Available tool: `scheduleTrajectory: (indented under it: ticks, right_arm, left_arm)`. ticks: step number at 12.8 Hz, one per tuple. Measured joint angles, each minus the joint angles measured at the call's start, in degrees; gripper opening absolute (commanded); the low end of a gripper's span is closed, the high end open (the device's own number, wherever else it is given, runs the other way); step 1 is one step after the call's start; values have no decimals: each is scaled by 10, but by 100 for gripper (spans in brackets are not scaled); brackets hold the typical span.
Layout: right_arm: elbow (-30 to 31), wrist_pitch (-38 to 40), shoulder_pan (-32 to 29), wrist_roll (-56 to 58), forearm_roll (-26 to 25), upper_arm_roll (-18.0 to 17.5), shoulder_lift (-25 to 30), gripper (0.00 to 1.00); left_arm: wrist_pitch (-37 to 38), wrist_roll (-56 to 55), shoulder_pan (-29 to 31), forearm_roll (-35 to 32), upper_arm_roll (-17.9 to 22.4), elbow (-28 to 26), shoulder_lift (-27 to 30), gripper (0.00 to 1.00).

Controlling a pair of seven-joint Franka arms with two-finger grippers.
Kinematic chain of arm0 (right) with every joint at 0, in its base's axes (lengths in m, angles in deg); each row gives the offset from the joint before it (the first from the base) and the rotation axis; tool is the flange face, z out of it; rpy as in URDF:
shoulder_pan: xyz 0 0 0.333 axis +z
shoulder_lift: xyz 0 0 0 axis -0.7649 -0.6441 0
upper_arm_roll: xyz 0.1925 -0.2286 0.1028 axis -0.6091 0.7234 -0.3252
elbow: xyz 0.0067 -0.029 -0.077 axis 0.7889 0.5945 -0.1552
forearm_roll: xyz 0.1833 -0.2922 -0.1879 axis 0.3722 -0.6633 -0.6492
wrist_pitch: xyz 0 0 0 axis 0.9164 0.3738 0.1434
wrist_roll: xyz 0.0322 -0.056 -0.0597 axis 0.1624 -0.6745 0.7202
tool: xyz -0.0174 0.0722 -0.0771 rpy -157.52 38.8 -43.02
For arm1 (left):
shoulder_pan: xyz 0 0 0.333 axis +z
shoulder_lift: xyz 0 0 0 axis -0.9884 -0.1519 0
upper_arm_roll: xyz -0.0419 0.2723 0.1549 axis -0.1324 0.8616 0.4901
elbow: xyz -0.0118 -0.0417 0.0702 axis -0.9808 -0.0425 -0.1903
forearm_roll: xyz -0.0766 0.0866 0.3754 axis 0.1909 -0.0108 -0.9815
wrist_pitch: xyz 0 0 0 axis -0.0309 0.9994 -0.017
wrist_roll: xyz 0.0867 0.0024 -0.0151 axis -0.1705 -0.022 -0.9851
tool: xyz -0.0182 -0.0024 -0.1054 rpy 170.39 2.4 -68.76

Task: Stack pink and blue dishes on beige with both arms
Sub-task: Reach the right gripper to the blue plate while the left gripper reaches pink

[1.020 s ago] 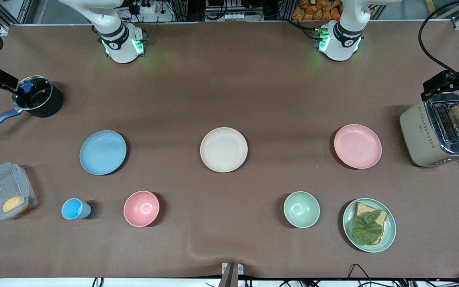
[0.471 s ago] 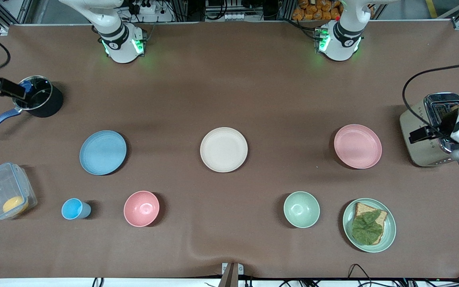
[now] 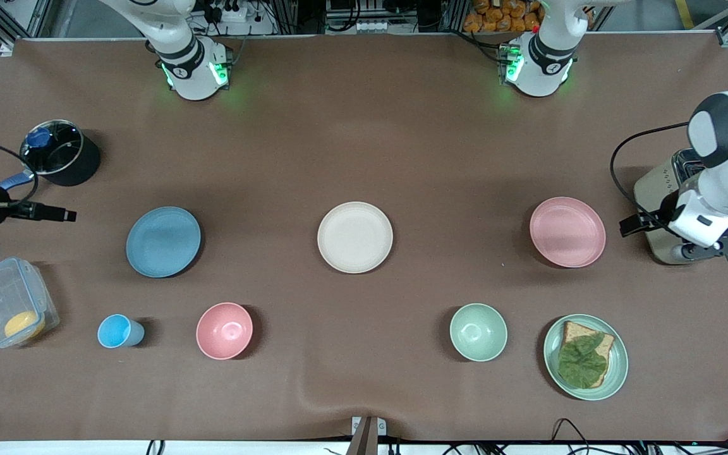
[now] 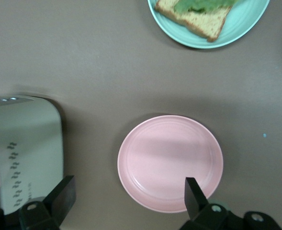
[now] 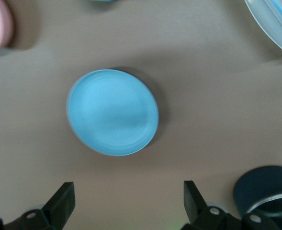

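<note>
The light blue plate needs to go on the cream-beige plate point(image 3: 355, 237). My right gripper should next grip the light blue plate by its rim point(image 3: 129, 241) to stack it there.
The cream-beige plate point(image 3: 355, 237) lies mid-table. Toward the left arm's end lies the pale pink plate point(image 3: 567, 231), seen again in the left wrist view point(image 4: 170, 162). Toward the right arm's end lies the light blue plate point(image 3: 163, 241), which also shows in the right wrist view point(image 5: 113, 112). My left gripper point(image 4: 129, 189) hangs open and empty over the strip between the toaster and the pink plate, one finger over the plate's rim. My right gripper point(image 5: 127, 189) hangs open and empty over bare table beside the blue plate, between the pot and the clear box.
A toaster point(image 3: 658, 193) stands at the left arm's end, partly covered by that arm. A black pot point(image 3: 60, 155) and a clear box point(image 3: 10, 303) sit at the right arm's end. Nearer the camera: blue cup point(image 3: 117, 331), pink bowl point(image 3: 224, 330), green bowl point(image 3: 478, 332), green plate point(image 3: 620, 360) with bread.
The left hand has swung from over the toaster toward the pink plate. The right hand has left the pot and come over the table beside the blue plate. No plate has moved.
</note>
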Motion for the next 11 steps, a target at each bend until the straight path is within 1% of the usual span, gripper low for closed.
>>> scheduleTrajectory:
  ticks: [2,4,6,9,11]
  right_arm:
    - [9,-30,-15,22,9,0,-35,100]
    - [14,-59,-13,23,12,-5,-63,100]
    - [42,-115,-5,25,12,-10,-76,100]
    - [117,-191,-6,71,12,-8,-70,100]
    - [171,-267,-20,107,12,-5,-66,100]
  left_arm:
    - [-83,1,16,0,0,-61,-1,100]
    - [-126,3,27,0,1,-98,-6,100]
    - [-154,3,33,0,1,-108,-23,100]
    - [-192,5,54,0,0,-110,-70,100]
    - [-228,10,67,0,0,-111,-107,100]
